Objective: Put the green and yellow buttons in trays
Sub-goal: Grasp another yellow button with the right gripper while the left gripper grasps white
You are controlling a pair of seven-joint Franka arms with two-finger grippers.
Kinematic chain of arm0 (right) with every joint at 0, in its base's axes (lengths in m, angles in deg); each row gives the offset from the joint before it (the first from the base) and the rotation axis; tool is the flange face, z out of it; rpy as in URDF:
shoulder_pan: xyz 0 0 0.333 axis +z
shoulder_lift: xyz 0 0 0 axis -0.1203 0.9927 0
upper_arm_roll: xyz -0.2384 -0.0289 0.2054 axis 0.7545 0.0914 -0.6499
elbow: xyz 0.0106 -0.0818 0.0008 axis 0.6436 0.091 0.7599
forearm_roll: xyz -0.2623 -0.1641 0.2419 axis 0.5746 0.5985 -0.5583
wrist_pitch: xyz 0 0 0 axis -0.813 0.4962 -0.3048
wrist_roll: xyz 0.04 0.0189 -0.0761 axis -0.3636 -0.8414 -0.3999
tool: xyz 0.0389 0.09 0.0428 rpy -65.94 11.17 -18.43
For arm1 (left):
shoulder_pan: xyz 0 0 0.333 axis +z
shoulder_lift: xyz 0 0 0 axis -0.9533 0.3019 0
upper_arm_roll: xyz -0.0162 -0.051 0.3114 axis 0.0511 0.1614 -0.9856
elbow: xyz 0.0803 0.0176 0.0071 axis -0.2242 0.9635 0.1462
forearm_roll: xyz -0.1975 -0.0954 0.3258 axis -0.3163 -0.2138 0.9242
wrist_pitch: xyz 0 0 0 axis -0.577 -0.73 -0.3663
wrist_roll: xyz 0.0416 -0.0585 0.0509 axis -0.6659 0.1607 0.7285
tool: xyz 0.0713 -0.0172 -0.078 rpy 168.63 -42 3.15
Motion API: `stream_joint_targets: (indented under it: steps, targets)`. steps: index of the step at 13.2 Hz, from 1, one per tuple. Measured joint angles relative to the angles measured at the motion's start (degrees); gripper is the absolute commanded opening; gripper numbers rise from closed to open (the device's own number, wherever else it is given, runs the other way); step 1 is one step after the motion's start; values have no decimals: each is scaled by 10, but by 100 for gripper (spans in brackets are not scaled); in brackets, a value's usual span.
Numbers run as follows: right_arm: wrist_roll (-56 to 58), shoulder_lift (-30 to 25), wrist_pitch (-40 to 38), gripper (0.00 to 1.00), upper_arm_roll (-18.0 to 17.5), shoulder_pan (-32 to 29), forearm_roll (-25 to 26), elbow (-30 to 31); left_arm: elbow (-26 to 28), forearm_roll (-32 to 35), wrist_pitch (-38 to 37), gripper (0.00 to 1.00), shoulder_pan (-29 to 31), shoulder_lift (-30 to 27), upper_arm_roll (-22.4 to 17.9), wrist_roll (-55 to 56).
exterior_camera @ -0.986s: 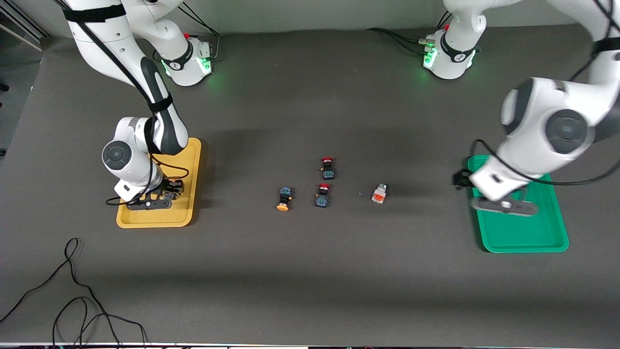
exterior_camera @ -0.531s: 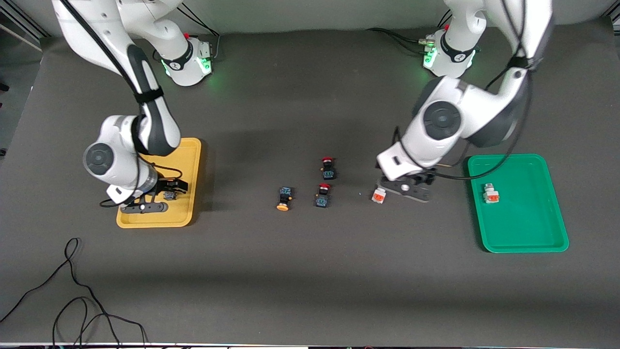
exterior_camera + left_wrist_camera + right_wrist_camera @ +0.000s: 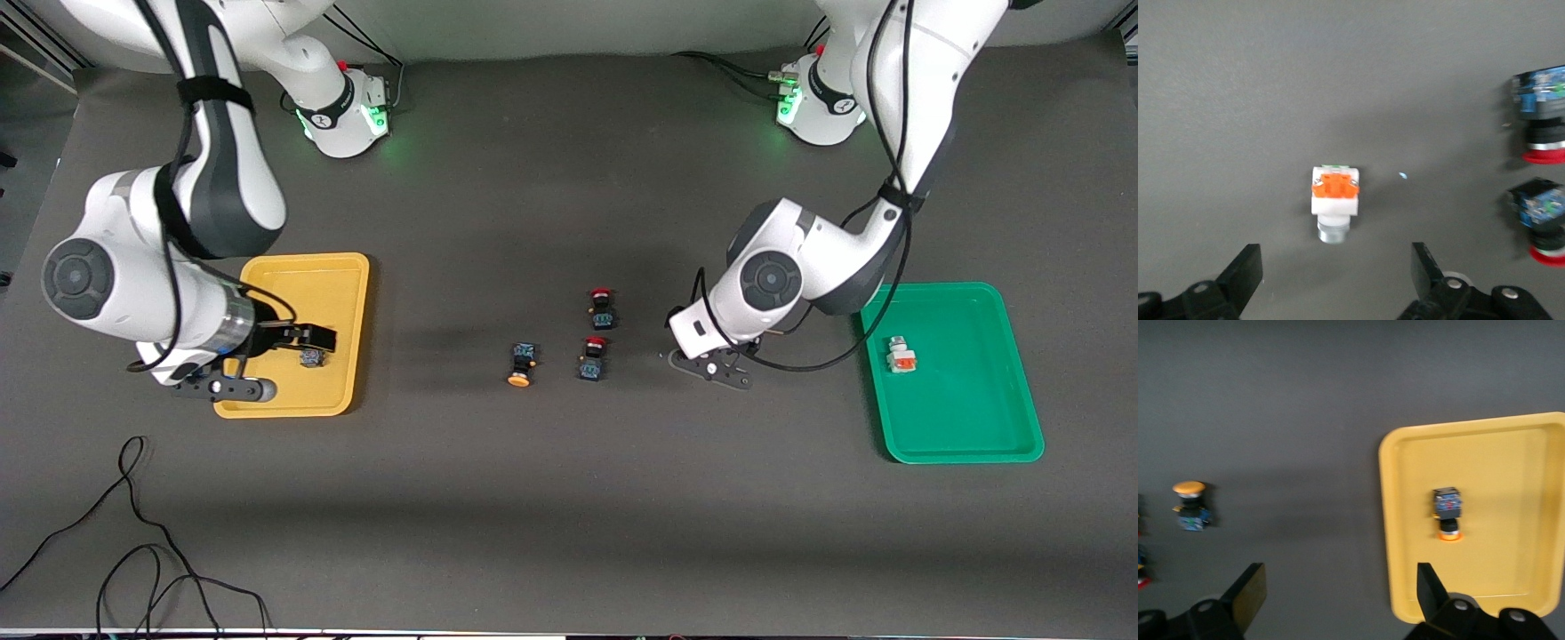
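My left gripper should take the whitish-grey button next, by its white body with the orange-red patch [image 3: 1335,191]. The button should then go into the green tray.
In the left wrist view a whitish-grey button [image 3: 1335,200] with an orange-red patch lies on the table, just ahead of my open, empty left gripper [image 3: 1335,273]. In the front view the left gripper [image 3: 707,360] hangs low over it and hides it. A second whitish-grey button [image 3: 901,354] lies in the green tray [image 3: 969,444]. A yellow-capped button [image 3: 310,357] lies in the yellow tray [image 3: 284,404]; it also shows in the right wrist view [image 3: 1447,512]. My right gripper [image 3: 309,338] is open and empty, raised over the yellow tray. Another yellow-capped button [image 3: 521,364] lies mid-table.
Two dark buttons with red caps [image 3: 602,307] [image 3: 592,357] lie between the loose yellow-capped button and the left gripper; they also show in the left wrist view [image 3: 1541,127] [image 3: 1545,220]. A black cable [image 3: 133,533] trails on the table nearer the front camera than the yellow tray.
The left arm swung from the green tray, leaving a whitish-grey button there, to over the other whitish-grey button. The right gripper let go of the yellow-capped button in the yellow tray and rose.
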Motion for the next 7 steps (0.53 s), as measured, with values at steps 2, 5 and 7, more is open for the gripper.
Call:
stream_joint_targets:
  steps: [2,5,7]
  targets:
    - [-58,27,0,100,-3,29,-25,-34,2,5,26,99,0,21,0,-1]
    - [-126,85,1,100,-5,73,-51,-83,5,7,63,91,0,45,0,-1]
    - [-143,128,2,100,-7,96,-83,-107,5,8,80,55,0,57,0,-1]
